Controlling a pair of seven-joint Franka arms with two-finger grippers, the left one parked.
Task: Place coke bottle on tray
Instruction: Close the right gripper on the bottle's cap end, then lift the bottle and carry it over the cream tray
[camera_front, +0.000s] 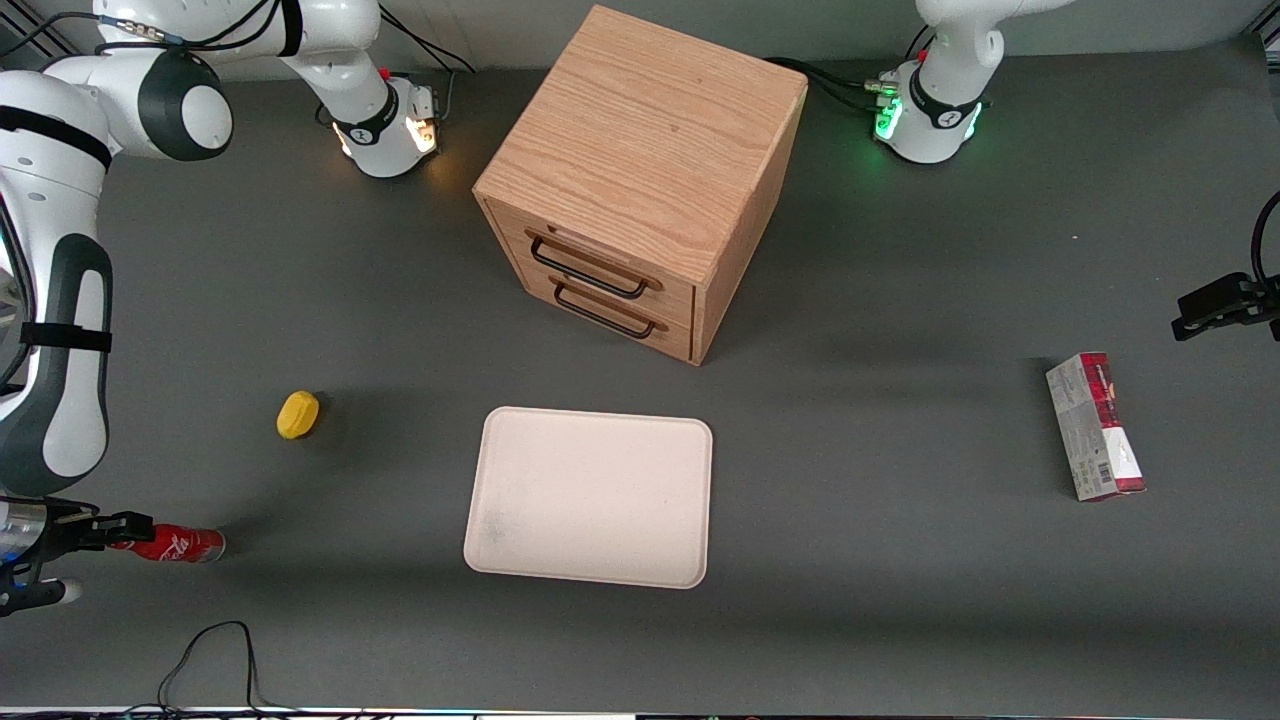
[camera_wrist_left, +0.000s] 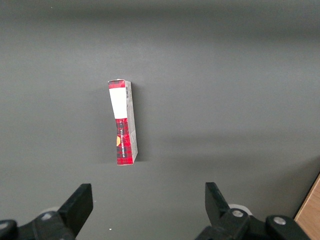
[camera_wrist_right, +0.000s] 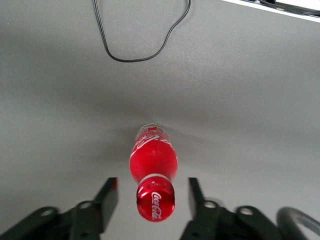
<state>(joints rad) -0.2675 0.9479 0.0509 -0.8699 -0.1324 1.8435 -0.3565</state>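
My gripper grabs the bottle by its red cap (camera_front: 125, 547) next, to place the coke bottle on the tray.
The coke bottle (camera_front: 172, 545) is a slim red bottle with white script. It stands upright on the grey table at the working arm's end, near the front edge. My right gripper (camera_front: 100, 550) is at its cap end. In the right wrist view the gripper (camera_wrist_right: 152, 181) is open, with the red cap (camera_wrist_right: 155, 200) between the two fingers and a gap on each side. The bottle's body (camera_wrist_right: 152, 157) points away from the gripper. The cream-white tray (camera_front: 600, 416) lies flat mid-table, apart from the bottle, with nothing on it.
A wooden two-drawer cabinet (camera_front: 640, 180) stands farther from the front camera than the tray. A yellow lemon-like object (camera_front: 297, 414) lies between bottle and cabinet. A red-and-grey carton (camera_front: 1095, 425) lies toward the parked arm's end (camera_wrist_left: 122, 122). A black cable (camera_wrist_right: 145, 45) loops near the front edge.
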